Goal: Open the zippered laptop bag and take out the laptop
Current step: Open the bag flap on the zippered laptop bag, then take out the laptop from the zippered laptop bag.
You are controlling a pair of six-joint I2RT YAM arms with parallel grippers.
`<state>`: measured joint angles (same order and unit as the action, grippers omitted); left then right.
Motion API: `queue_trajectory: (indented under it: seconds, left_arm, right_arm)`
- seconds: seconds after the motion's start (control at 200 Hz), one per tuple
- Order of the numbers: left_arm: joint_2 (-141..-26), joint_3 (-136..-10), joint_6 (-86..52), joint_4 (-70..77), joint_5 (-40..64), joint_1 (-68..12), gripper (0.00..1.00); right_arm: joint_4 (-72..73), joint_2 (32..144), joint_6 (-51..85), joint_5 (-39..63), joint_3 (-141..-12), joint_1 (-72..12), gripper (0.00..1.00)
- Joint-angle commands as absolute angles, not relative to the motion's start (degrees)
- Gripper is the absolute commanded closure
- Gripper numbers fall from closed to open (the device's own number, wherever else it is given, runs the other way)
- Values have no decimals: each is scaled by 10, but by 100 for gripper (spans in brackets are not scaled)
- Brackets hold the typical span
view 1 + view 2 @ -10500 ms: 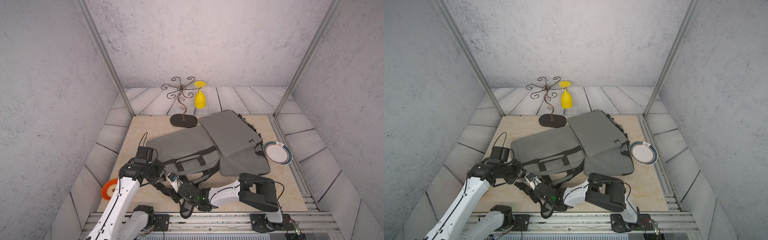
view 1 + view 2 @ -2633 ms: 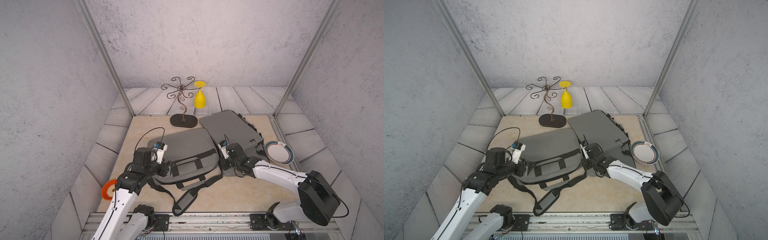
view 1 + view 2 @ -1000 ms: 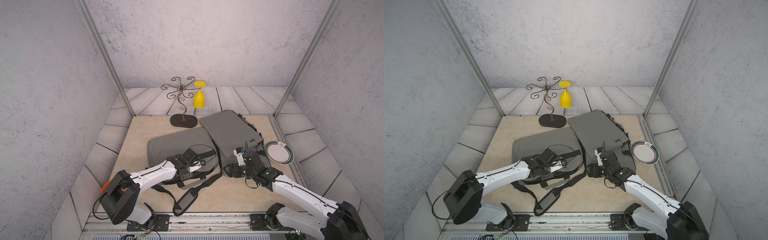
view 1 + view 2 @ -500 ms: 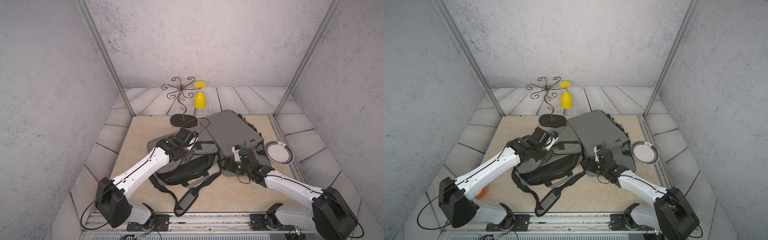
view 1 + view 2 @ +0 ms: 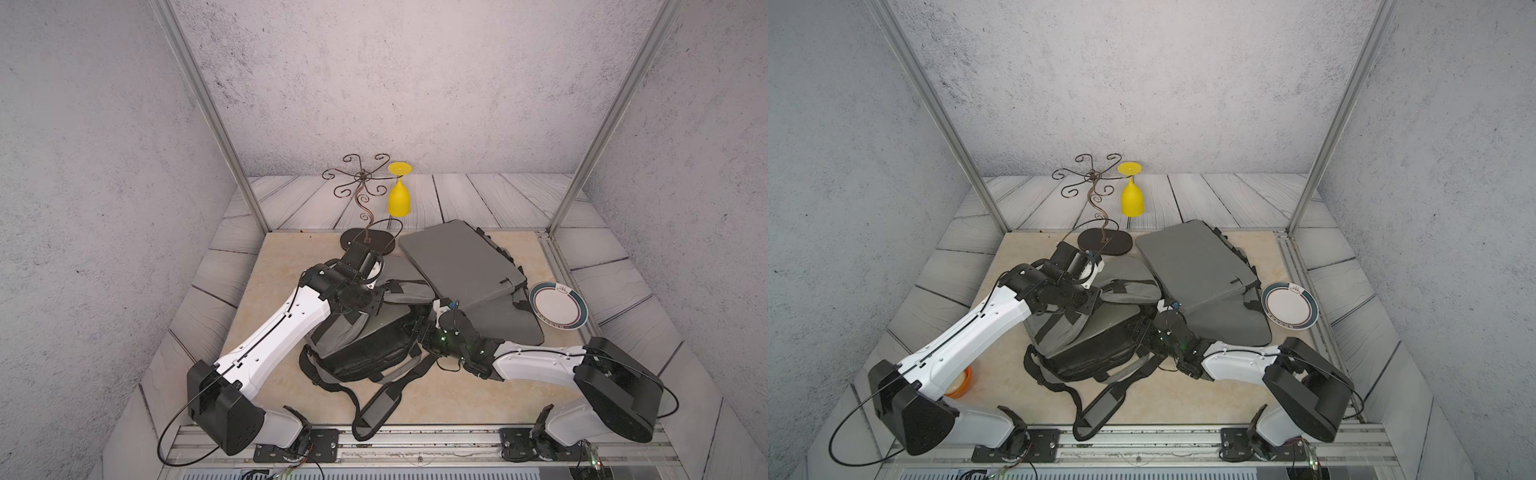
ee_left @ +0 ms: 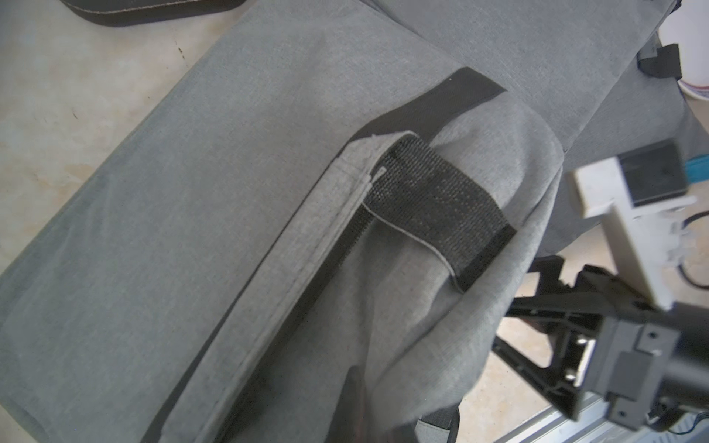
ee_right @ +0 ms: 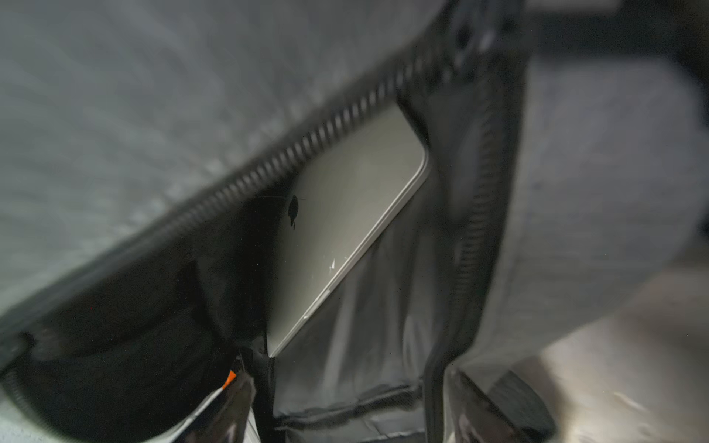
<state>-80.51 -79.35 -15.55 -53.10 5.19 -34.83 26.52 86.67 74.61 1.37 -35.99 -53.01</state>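
Note:
My right gripper grips the silver laptop [image 7: 345, 214] by its exposed edge at the bag's opening next, fingers across the laptop's thin side, to take it out.
The grey laptop bag [image 5: 338, 332] lies mid-table with its zipper undone and its black inside showing. My left gripper [image 5: 371, 302] is shut on the bag's upper flap [image 6: 441, 345] and holds it raised; the left wrist view shows fabric pinched at the fingers [image 6: 355, 402]. The silver laptop [image 7: 345, 214] lies inside the bag, also seen in both top views [image 5: 384, 326] [image 5: 1100, 328]. My right gripper [image 5: 415, 328] is open at the bag's mouth, its fingertips [image 7: 230, 406] just inside the zipper teeth [image 7: 307, 145], short of the laptop.
A second grey bag [image 5: 457, 262] lies at the back right, overlapping a flat grey piece. A plate [image 5: 559, 305] sits to the right. A wire stand [image 5: 365, 241] with a yellow glass [image 5: 399, 199] is behind. The shoulder strap [image 5: 378, 407] trails toward the front rail.
Over the last second my left gripper pulled the bag's flap up and back, opening the bag. My right gripper moved left from the second bag to the open mouth.

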Motion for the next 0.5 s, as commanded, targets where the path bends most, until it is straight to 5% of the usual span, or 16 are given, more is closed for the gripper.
queue_trajectory:
  seconds: [0.0,0.495]
  left_arm:
    - [-789,-831,-195,-517,73,-346,100]
    - [-773,-826,-223,-509,82,-346,100]
  right_arm:
    - [329,920,803,-39,-388,-558,21]
    - [327,1061,903,-67,-484,-620,23]
